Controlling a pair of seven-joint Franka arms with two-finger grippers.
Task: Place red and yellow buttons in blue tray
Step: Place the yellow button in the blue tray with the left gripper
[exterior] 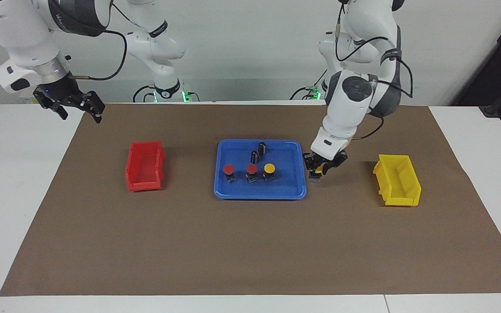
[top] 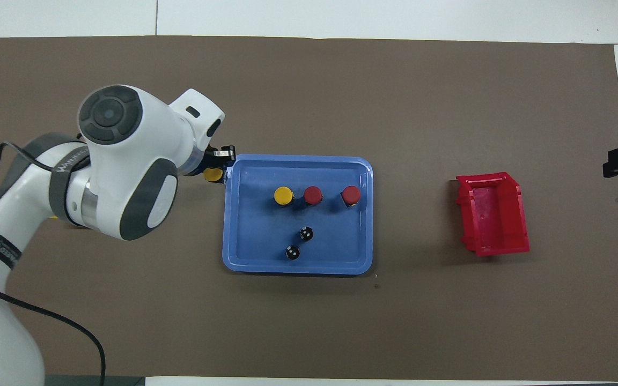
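Note:
The yellow button is still short of the blue tray's rim (top: pixel 229 193), so my left gripper needs to stay closed on it until the button is over the tray. It should move about 5 cm across, over the tray, and lower about 6 cm before letting go.
The blue tray (exterior: pixel 259 195) lies mid-table and holds two red buttons (exterior: pixel 229 169) (exterior: pixel 252 168) and one yellow button (exterior: pixel 269 167) in a row. My left gripper (exterior: pixel 317 173) is shut on the second yellow button (top: pixel 212 175). It holds it low over the mat, just outside the tray's rim (top: pixel 227 214) at the left arm's end. My right gripper (exterior: pixel 74 106) is open and empty. It waits raised by the mat's side edge at the right arm's end, about midway along it.
Two dark capless cylinders (exterior: pixel 262 148) (exterior: pixel 254 156) stand in the tray, nearer to the robots than the row of buttons. An empty yellow bin (exterior: pixel 396 180) stands toward the left arm's end. An empty red bin (exterior: pixel 145 166) stands toward the right arm's end.

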